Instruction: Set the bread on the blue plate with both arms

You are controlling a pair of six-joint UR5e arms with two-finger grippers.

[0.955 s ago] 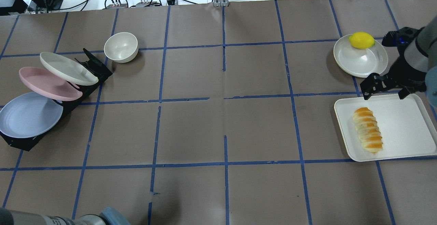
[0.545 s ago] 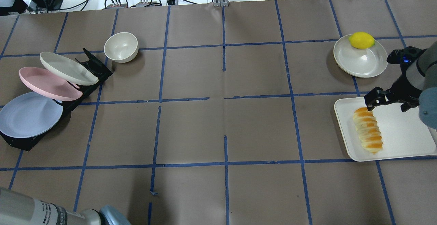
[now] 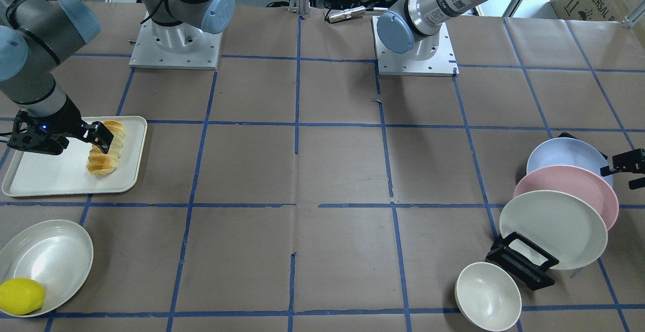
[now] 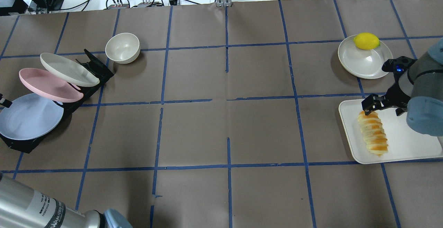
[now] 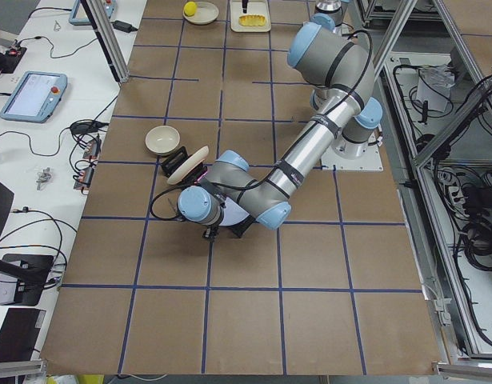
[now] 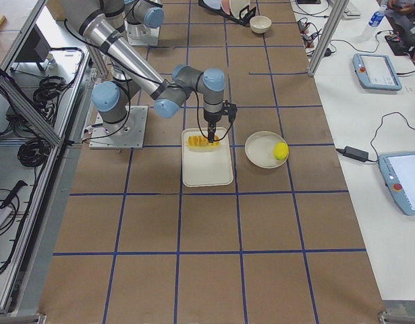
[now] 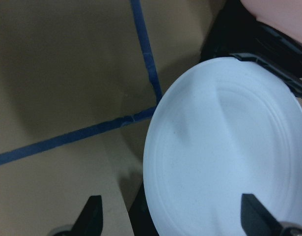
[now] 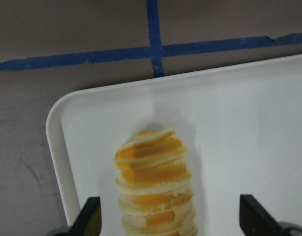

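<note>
The blue plate [image 3: 565,153] is far wider than the open fingers of my left gripper, so I will next grab it with that gripper by its thin outer rim [image 3: 609,163].
The bread [image 4: 373,133] lies on a white tray [image 4: 412,134] at the right, and also shows in the front view [image 3: 106,153]. My right gripper [image 4: 384,108] is open and hangs over the bread's far end. In the right wrist view the bread [image 8: 155,182] lies between its spread fingertips [image 8: 89,219]. The blue plate [image 4: 29,117] leans in a black rack at the left. My left gripper [image 3: 627,166] is open at that plate's outer edge. In the left wrist view its jaws stand either side of the plate's rim [image 7: 224,162].
A pink plate [image 4: 48,84] and a cream plate [image 4: 67,69] lean in the same rack [image 4: 95,70]. A cream bowl [image 4: 123,48] stands beside it. A lemon [image 4: 366,41] rests on a cream plate [image 4: 363,63] beyond the tray.
My right gripper has moved toward the robot, from between plate and tray to over the bread's far end. My left arm has swung further in, and its gripper now shows at the blue plate's edge.
</note>
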